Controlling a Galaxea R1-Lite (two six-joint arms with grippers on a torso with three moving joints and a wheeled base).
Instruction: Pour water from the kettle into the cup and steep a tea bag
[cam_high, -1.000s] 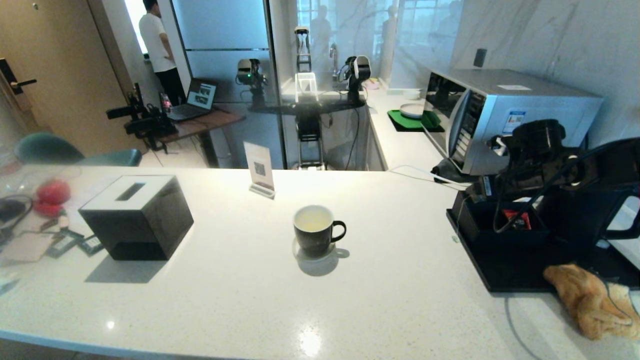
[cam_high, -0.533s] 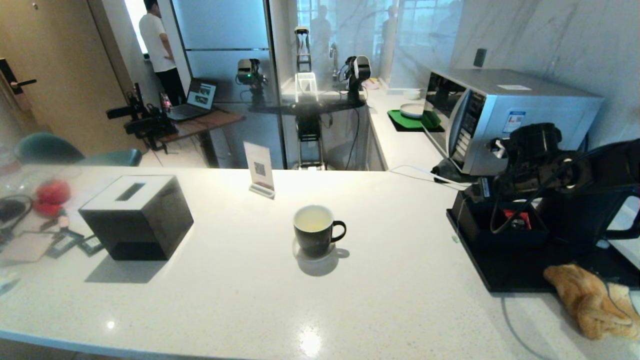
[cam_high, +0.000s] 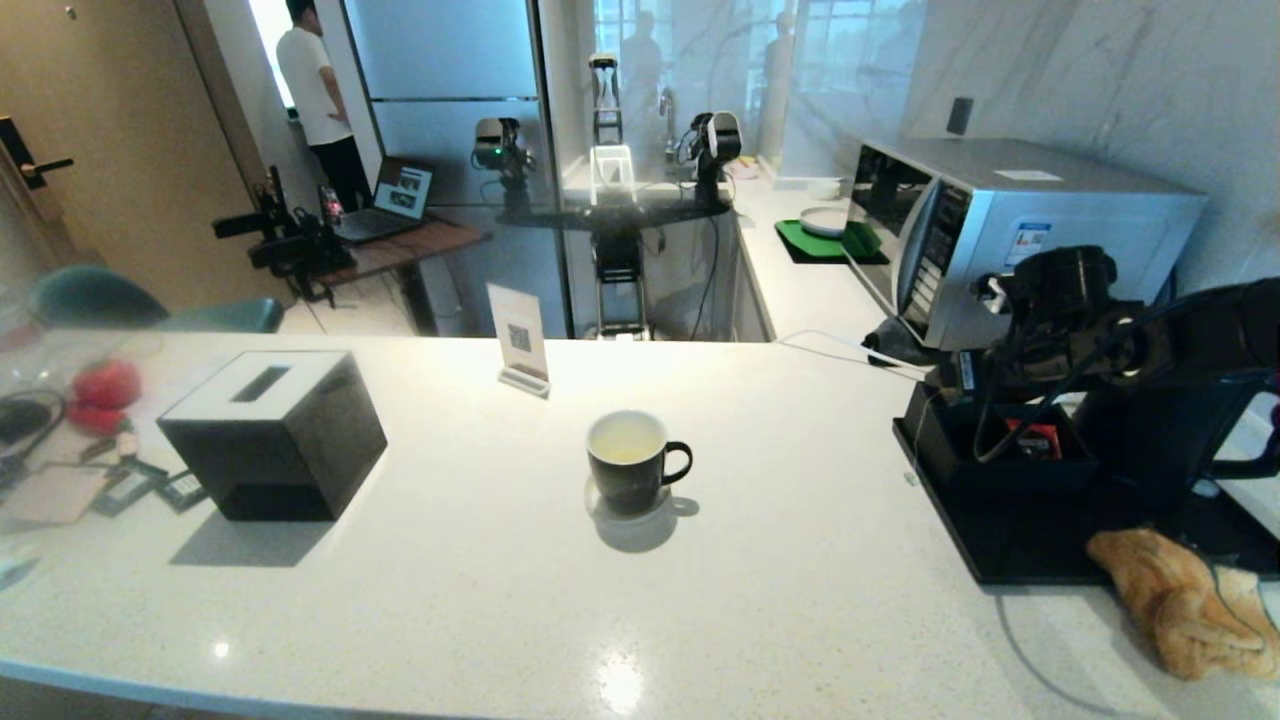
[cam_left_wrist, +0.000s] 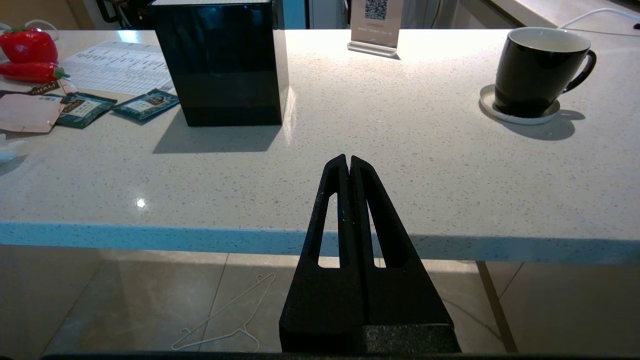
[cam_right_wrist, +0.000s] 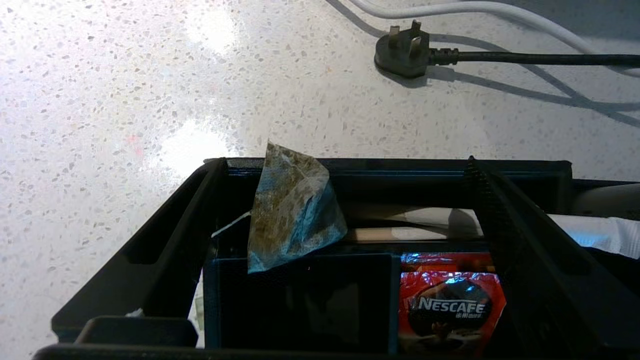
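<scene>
The tea bag has its mesh upper part (cam_right_wrist: 291, 185) between my fingers, down at the organizer box's rim (cam_right_wrist: 396, 163), so it is now time for my right gripper to close on it.
The black cup (cam_high: 637, 462) stands on a white coaster mid-counter, with pale liquid inside; the left wrist view shows the cup (cam_left_wrist: 537, 67) too. The black kettle (cam_high: 1160, 450) stands on the black tray at the right, partly behind my right arm. My right gripper (cam_right_wrist: 345, 162) hangs open over a black organizer box (cam_high: 985, 465). A mesh tea bag (cam_right_wrist: 292, 210) stands in that box between the fingers, nearer one of them and touching neither. My left gripper (cam_left_wrist: 348, 160) is shut and empty, low by the counter's front edge.
A red Nescafe sachet (cam_right_wrist: 450, 305) lies in the neighbouring compartment. A plug and cord (cam_right_wrist: 402, 50) lie beyond the box. A black tissue box (cam_high: 275, 430), a QR sign (cam_high: 520, 340), a microwave (cam_high: 1000, 230) and an orange cloth (cam_high: 1170, 600) stand around.
My right arm has shifted slightly left over the organizer box and its fingers have spread a little wider. The cup and the left arm have not moved.
</scene>
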